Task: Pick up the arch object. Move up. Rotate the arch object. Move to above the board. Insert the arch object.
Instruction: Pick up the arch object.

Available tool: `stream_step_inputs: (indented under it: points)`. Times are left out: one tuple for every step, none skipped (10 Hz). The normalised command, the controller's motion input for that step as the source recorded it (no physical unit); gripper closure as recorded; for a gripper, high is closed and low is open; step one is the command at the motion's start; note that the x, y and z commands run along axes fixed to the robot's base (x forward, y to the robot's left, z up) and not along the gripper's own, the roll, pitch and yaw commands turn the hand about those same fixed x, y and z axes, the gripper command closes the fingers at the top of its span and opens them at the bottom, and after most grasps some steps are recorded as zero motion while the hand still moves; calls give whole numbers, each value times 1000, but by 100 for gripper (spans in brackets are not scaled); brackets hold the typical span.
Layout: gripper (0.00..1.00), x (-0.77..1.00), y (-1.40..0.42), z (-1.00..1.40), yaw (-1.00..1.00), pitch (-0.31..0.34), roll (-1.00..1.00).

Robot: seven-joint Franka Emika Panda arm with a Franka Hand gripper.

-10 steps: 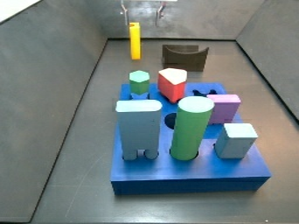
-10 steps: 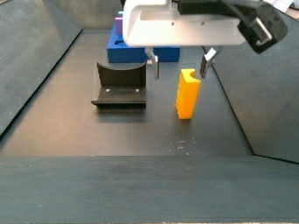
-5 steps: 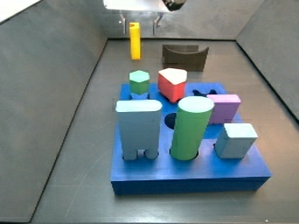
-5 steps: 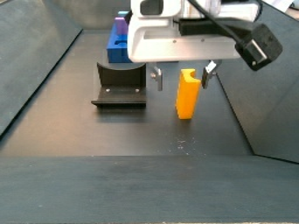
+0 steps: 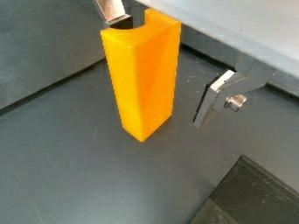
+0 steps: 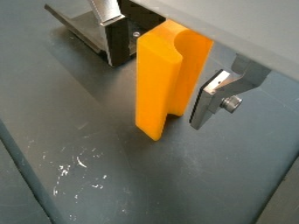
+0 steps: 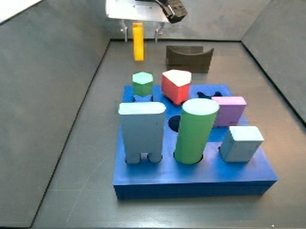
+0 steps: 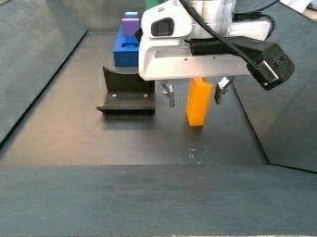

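My gripper grabs the arch object's curved upper end [image 7: 138, 26] next, to lift and rotate it for inserting into the board [image 7: 191, 186].
The arch object [image 7: 139, 49] stands upright on the dark floor behind the board [image 7: 191, 186], yellow with orange sides; its curved end is at the top [image 6: 163, 83] [image 5: 140, 79] [image 8: 198, 104]. My gripper [image 7: 139, 34] has come down around it and is open. In both wrist views one silver finger [image 5: 216, 94] [image 6: 218, 94] stands a little off one side of the block, and the other finger [image 5: 111, 9] [image 6: 105, 10] stands at the opposite side near its top. Gaps show at both fingers. In a side view the gripper [image 8: 194, 91] straddles the upper part of the block.
The fixture [image 8: 128, 91] [image 7: 188, 58] stands on the floor beside the arch object. The board carries a tall light-blue block [image 7: 141, 130], a green cylinder [image 7: 195, 130], a red and white block [image 7: 177, 85], and several smaller pieces. Grey walls [image 7: 72, 80] close in both sides.
The gripper has come down from above the arch object until its fingers flank the block's upper part. The block has not moved.
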Motion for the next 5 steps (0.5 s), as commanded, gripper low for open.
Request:
stream_step_inputs:
  points:
    - [100,0,0,0,0,0,0]
    - [100,0,0,0,0,0,0]
    - [100,0,0,0,0,0,0]
    - [100,0,0,0,0,0,0]
    - [100,0,0,0,0,0,0]
